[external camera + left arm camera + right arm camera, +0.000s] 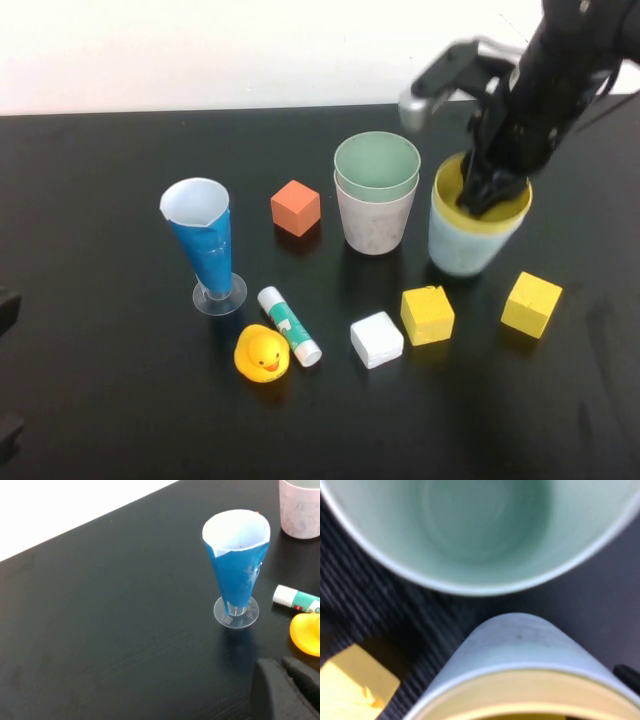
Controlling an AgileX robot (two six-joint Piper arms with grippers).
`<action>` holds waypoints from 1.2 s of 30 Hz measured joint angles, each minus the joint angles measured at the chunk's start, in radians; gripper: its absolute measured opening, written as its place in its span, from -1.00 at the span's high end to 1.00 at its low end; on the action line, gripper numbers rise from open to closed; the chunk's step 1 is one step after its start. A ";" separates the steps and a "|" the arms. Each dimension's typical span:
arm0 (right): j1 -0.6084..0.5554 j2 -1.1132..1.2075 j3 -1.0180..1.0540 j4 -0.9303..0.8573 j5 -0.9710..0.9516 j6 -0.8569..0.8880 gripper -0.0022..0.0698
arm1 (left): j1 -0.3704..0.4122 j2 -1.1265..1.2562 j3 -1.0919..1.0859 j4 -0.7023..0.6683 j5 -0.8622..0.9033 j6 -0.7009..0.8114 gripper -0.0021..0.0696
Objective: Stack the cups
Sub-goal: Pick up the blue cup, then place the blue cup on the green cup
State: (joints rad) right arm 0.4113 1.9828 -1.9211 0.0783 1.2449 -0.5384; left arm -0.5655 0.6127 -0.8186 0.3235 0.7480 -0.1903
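Observation:
My right gripper keeps holding the yellow and light blue cups until they align, as the light blue cup's base [456, 268] hangs beside the green cup's opening [377, 162].
A green cup [377, 166] sits nested in a pink cup [374, 224] at the table's middle. A yellow cup [497, 213] sits nested in a light blue cup [458, 243] to their right, and the pair leans a little. My right gripper [487, 195] reaches down into the yellow cup, one finger inside and one finger [627, 673] outside the blue wall [520, 640], shut on the rims. The green cup's mouth [480, 525] fills the top of the right wrist view. My left gripper [285, 667] is shut and empty, high at the near left, well to the left of the duck.
A tall blue conical glass [205, 245] with a clear foot stands at the left, with a rubber duck [262, 353] and glue stick [289, 325] near it. An orange cube [295, 207], a white cube [377, 339] and two yellow cubes [427, 314] [531, 303] lie around the cups.

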 joint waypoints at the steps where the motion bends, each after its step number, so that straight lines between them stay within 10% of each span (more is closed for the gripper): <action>1: 0.000 -0.008 -0.020 -0.003 0.000 0.000 0.71 | 0.000 0.000 0.000 0.000 0.003 0.000 0.94; 31: 0.016 0.059 -0.262 0.207 -0.024 -0.101 0.71 | 0.000 0.000 0.024 0.008 0.022 0.000 0.94; 36: 0.016 0.065 -0.262 0.206 -0.040 -0.087 0.33 | 0.000 0.000 0.032 0.008 0.022 -0.002 0.94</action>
State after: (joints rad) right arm 0.4271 2.0480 -2.1829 0.2844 1.2046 -0.6250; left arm -0.5655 0.6127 -0.7862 0.3319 0.7701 -0.1921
